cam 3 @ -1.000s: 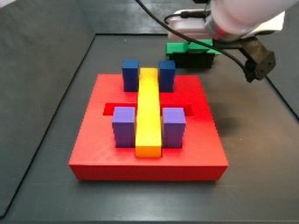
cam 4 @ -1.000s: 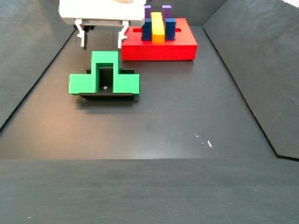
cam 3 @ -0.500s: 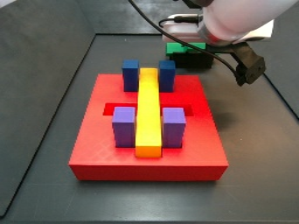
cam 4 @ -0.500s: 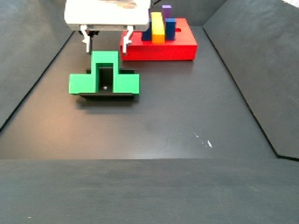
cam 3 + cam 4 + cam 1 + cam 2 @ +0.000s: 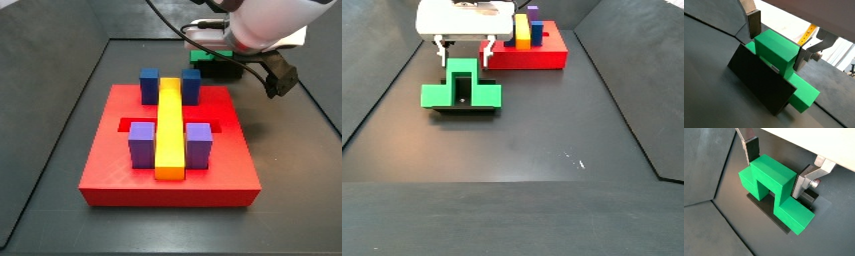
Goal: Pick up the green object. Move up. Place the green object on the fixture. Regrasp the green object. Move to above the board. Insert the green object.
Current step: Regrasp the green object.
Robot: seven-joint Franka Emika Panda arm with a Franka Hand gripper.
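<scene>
I need to grip the green object by its raised middle (image 5: 777, 47) next. Its lower ends then stay free to go into the red board.
The green object (image 5: 460, 92) rests on the dark fixture (image 5: 464, 111), left of the red board (image 5: 543, 58). Its raised middle (image 5: 777, 45) points up between my fingers. My gripper (image 5: 464, 55) is open and straddles that raised part, with one finger (image 5: 754, 22) on one side and the other finger (image 5: 808, 180) close against the opposite face. Both wrist views show the fixture's black plate (image 5: 757, 82) under the green object (image 5: 771, 178). In a side view my arm hides part of the green object (image 5: 201, 57).
The board (image 5: 167, 178) carries two blue blocks (image 5: 150, 85), two purple blocks (image 5: 140, 145) and a long yellow bar (image 5: 170, 125); a recessed slot (image 5: 124, 125) shows beside the bar. Dark walls (image 5: 382, 90) slope up around the floor. A cable (image 5: 167, 20) trails behind the arm.
My gripper has come down towards the green object, so its fingers now flank the raised middle. The green object and the board have not moved.
</scene>
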